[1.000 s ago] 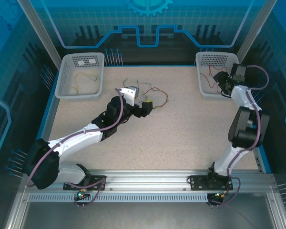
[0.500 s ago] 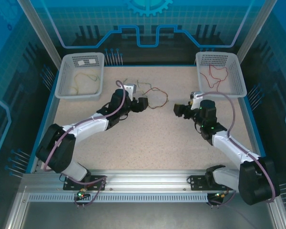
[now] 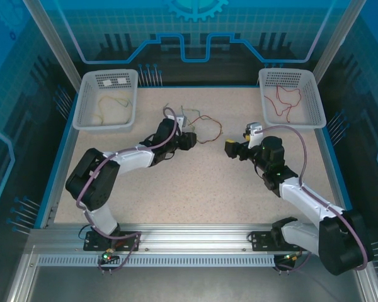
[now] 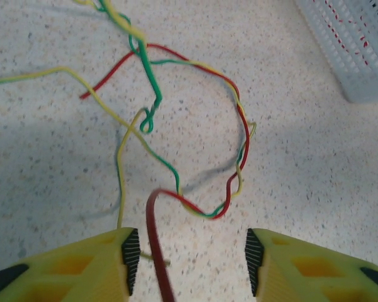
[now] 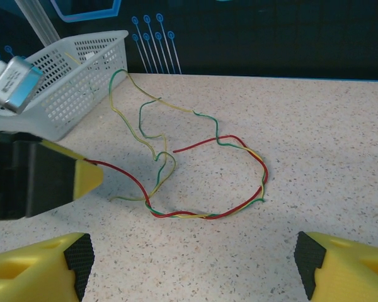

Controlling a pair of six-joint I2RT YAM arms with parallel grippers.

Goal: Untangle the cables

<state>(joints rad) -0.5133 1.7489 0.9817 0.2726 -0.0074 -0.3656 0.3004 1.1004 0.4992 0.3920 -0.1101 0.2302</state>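
Observation:
My right gripper reaches in and grabs only the red cable near its end [image 3: 193, 121] [image 5: 186, 148] next. The green and yellow wires stay free, to untangle them.
The cables [image 3: 205, 126] lie tangled on the table: red, green and yellow wires twisted into a loose loop [image 5: 208, 214]. My left gripper [image 3: 190, 139] sits low at the loop's left side. In the left wrist view its jaws [image 4: 192, 261] stand apart, and a red cable end [image 4: 152, 220] rises between them, close to the left pad and not pinched. My right gripper [image 3: 230, 149] faces the tangle from the right, a short way off. Its fingers [image 5: 189, 264] are wide open with nothing between them.
A white basket [image 3: 91, 116] at the back left holds a pale yellow wire. Another white basket [image 3: 268, 119] at the back right holds a red wire [image 3: 283, 100]. Raised blue edges bound the speckled table.
My right arm swung from the right basket down to the middle of the table, leaving a red wire in the basket. My left arm reached further into the tangle and its jaws narrowed.

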